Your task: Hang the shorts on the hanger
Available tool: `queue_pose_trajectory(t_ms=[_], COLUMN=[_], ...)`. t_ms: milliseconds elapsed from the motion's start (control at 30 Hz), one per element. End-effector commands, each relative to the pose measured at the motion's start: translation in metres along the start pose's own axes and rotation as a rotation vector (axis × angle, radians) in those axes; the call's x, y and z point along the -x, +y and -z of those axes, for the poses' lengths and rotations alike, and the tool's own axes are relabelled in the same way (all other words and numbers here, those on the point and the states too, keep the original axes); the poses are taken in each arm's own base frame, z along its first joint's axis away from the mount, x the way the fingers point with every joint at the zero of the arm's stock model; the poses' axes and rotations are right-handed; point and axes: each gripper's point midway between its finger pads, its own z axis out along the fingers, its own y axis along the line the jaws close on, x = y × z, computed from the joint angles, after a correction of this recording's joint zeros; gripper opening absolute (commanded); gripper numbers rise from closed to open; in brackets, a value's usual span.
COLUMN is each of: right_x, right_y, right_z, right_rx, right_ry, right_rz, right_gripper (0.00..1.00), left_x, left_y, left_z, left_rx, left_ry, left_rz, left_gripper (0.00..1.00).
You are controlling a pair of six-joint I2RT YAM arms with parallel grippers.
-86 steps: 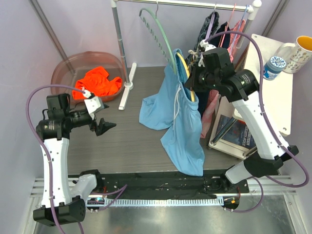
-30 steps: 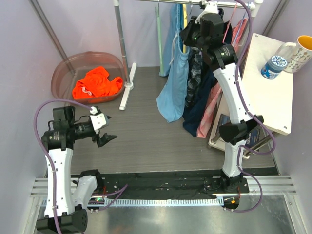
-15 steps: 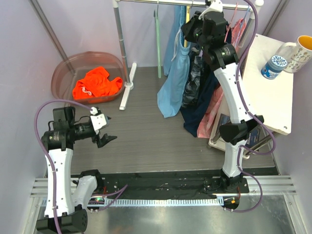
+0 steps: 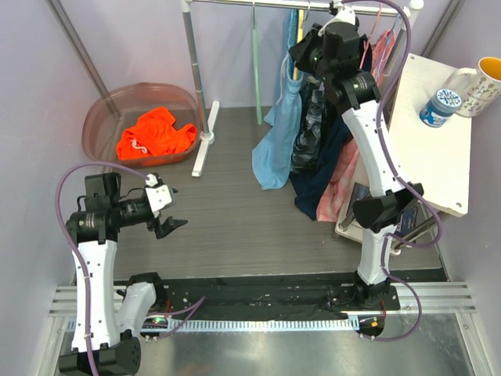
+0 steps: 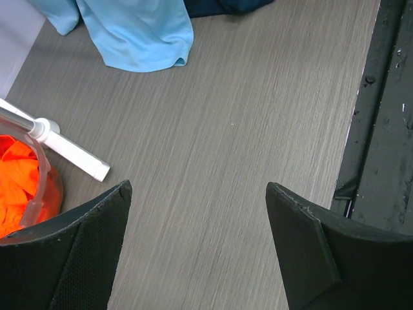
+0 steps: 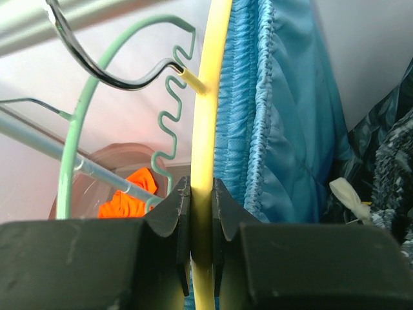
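The robot's right gripper needs to open, because the metal hook of the hanger reaches across the clothes bar and the yellow hanger [image 6: 210, 90] would stay hanging.
The light blue shorts [image 4: 275, 137] hang from the yellow hanger at the clothes rail [image 4: 258, 5] at the back. Their hem reaches the floor surface in the left wrist view [image 5: 139, 35]. In the right wrist view the yellow hanger [image 6: 210, 90] runs upright between my fingers, with the gathered waistband of the shorts [image 6: 271, 110] draped on its right side. Its dark metal hook [image 6: 97, 71] curves up by the rail [image 6: 64, 22]. My right gripper [image 6: 201, 187] is shut on the yellow hanger, high up at the rail [image 4: 313, 48]. My left gripper [image 4: 171, 223] is open and empty, low at the left [image 5: 197, 187].
A pale green hanger [image 4: 254, 70] hangs left of the shorts [image 6: 71, 148]. Dark navy clothes [image 4: 321, 149] hang to the right. A pink basin [image 4: 102, 110] holds an orange garment [image 4: 153, 133]. The rack's white foot [image 4: 205, 141] lies on the floor. A white side table [image 4: 430, 149] carries a bottle [image 4: 441, 106] and a mug [image 4: 481, 82].
My right arm has raised the hanger with the shorts from mid-table up to the rail, and in the last second settled it slightly. My left arm has drawn back a little and stayed open.
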Motion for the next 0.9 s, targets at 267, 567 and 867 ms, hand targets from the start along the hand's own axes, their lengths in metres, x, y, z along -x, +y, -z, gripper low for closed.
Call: queue_pose_trajectory(t_ms=[267,567,867], right_x=[0.034,0.067,0.086], right_y=[0.025,0.037,0.039], right_z=[0.016,0.069,0.111], right_rx=[0.134,0.171,0.181], right_ry=[-0.067,-0.12,-0.158], right_rz=[-0.054,-0.018,0.044], right_gripper=[0.59,0.82,0.96], left_x=[0.004,0.026,0.046], left_y=[0.002,0.02,0.046], left_z=[0.001,-0.005,0.001], left_rx=[0.021,0.05,0.172], left_ry=[-0.001,-0.096,-0.148], left_rz=[0.079,0.342,0.498], left_gripper=[0.85,0.96,1.0])
